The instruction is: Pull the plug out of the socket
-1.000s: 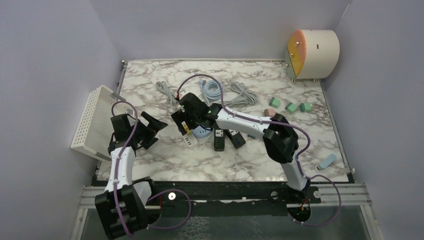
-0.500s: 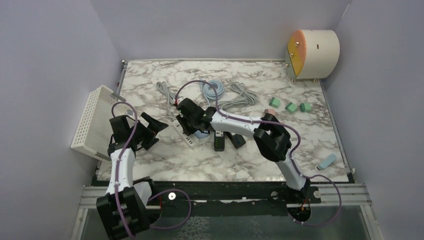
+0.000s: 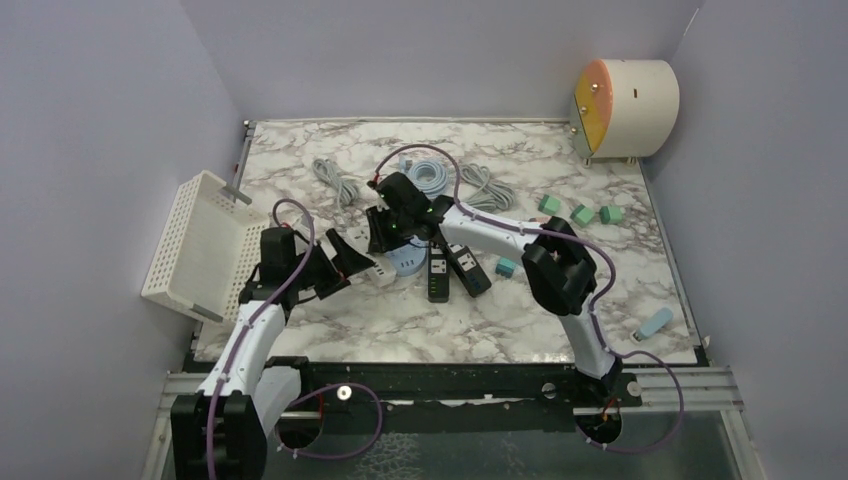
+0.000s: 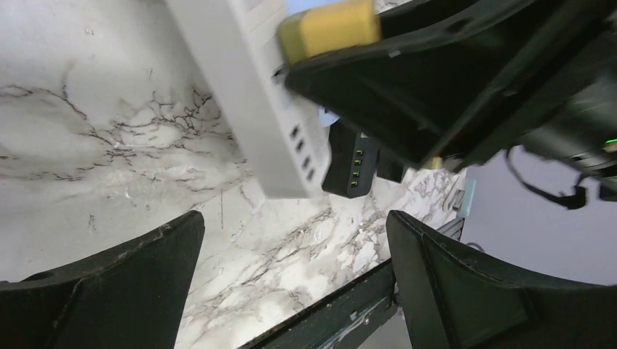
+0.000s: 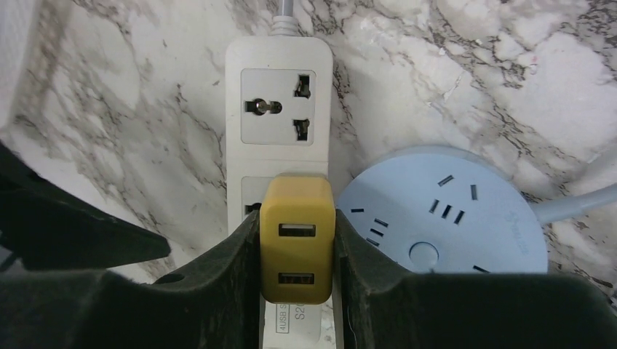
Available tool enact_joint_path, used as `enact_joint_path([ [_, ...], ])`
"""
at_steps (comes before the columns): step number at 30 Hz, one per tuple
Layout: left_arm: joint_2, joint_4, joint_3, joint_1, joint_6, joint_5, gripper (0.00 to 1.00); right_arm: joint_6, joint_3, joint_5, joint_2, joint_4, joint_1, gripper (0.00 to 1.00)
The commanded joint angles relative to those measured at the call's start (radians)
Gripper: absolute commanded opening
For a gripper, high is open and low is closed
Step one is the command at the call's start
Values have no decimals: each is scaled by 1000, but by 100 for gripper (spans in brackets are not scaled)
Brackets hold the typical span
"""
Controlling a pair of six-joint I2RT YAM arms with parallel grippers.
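My left gripper grabs the white power strip's USB-port end next, across its outlet side and back, to steady it while I pull off the plug.
A yellow two-port USB plug (image 5: 297, 240) sits in the second outlet of a white power strip, the socket (image 5: 279, 109). My right gripper (image 5: 297, 251) is shut on the plug, one finger against each side. From above, that right gripper (image 3: 390, 228) hangs over the strip (image 3: 381, 273). In the left wrist view the plug (image 4: 329, 27) still meets the strip's face (image 4: 255, 109). My left gripper (image 4: 295, 291) is open and holds nothing, just short of the strip's end with the USB ports. From above, the left gripper (image 3: 350, 265) is left of the strip.
A round pale-blue socket (image 5: 444, 218) lies against the strip's right side. Two black power strips (image 3: 437, 275) lie beside it. Cable coils (image 3: 425, 175) lie behind. A white basket (image 3: 195, 240) stands at the left edge, with green blocks (image 3: 580, 212) and a cylinder (image 3: 625, 105) at the right.
My right gripper has shut on the yellow plug. The left arm has swung right from beside the basket up to the strip's end, still open.
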Motion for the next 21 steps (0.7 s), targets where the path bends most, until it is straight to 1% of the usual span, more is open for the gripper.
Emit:
enact_joint_path([
  [1,-19,74,-37,-32,-55,-59,99,118,-5,-112,-112,84,-47,1],
  [6,15,96,-11,-80,-34,-74,99,179,-7,-207,-145,116,-64,1],
  [9,20,147,-1,-108,-58,-83,99,196,2,-237,-149,119,-63,1],
  [16,72,220,36,-153,-91,-107,99,205,-12,-264,-155,119,-63,1],
  [21,88,292,30,-169,-128,-86,99,202,-30,-270,-164,122,-63,1],
])
